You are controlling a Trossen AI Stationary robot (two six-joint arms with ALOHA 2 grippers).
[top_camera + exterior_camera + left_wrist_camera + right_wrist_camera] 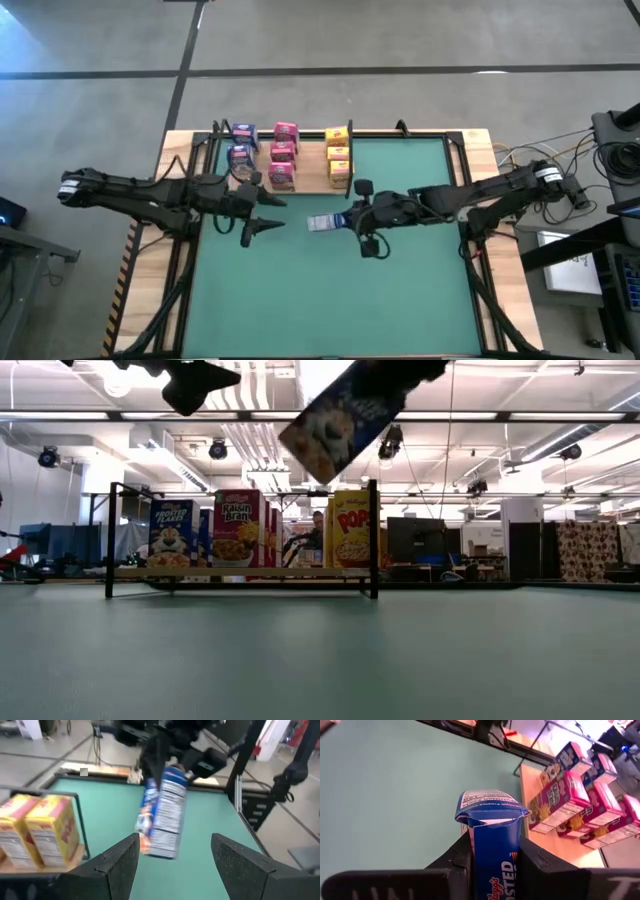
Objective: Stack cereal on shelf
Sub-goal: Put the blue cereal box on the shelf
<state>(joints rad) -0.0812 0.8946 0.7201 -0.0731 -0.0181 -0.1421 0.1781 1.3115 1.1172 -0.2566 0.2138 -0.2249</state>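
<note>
My left gripper needs to grab the blue cereal box by the lower end of its nutrition-label panel [316, 223] next. Then it can take over the box for stacking on the shelf [310, 165].
A blue cereal box [322, 222] is held in the air over the green mat by my right gripper [345, 218], which is shut on it. In the low view the blue box [340, 415] hangs tilted, high above the mat. My left gripper [272, 214] is open just to the box's left, fingers pointing at it; its wrist view shows the box [162, 812] ahead of the gap [175, 850]. The light-wood shelf [310, 165] lies at the mat's far edge. On it stand two blue boxes [241, 145], three pink [283, 153] and three yellow [339, 153]. My right gripper pinches the blue box between its two fingers [540, 865], one on each opposite face. The box's flap end [490, 807] sticks out past the fingertips. The fingers come slanting down from the table's right. The box is lifted clear of the mat and tilted.
Thin black posts [373, 540] frame the shelf at its ends. The green mat [330, 300] spreads wide toward the near edge. Black rails run along the table's left and right sides [470, 270]. Cables and gear sit off the table at the right [600, 160].
</note>
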